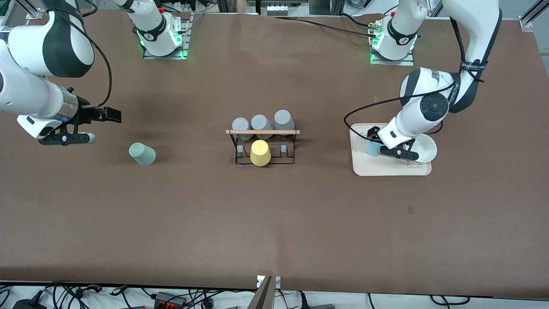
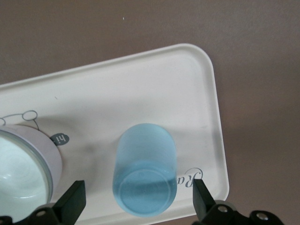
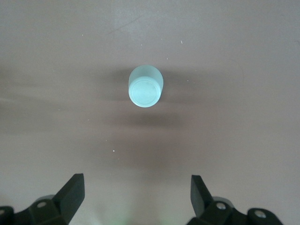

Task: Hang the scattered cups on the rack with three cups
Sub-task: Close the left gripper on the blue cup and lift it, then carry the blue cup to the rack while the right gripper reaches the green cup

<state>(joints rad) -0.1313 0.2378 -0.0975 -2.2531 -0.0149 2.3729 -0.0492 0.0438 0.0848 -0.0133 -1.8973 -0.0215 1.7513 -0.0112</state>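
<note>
The light blue cup's opening must stay free for a rack peg [image 1: 283,149], so my left gripper should next grip the cup's side near its base.
The black wire rack [image 1: 262,146] with a wooden rod stands mid-table, three grey cups [image 1: 260,123] on its farther pegs and a yellow cup [image 1: 260,153] on a nearer peg. The light blue cup [image 1: 371,149] stands base up on the beige tray [image 1: 388,169]. My left gripper [image 1: 373,138] is open, low over it. In the left wrist view the fingers [image 2: 72,199] flank the blue cup [image 2: 145,168] without touching it. The mint-green cup [image 1: 142,154] stands base up on the table. My right gripper [image 1: 112,115] is open and empty above the table beside it. The right wrist view shows the mint-green cup [image 3: 146,86] ahead of the right gripper [image 3: 136,192].
A white bowl [image 1: 422,148] sits on the tray beside the blue cup, close to my left hand; it also shows in the left wrist view [image 2: 21,176]. The tray's rim [image 2: 206,75] lies toward the left arm's end of the brown table.
</note>
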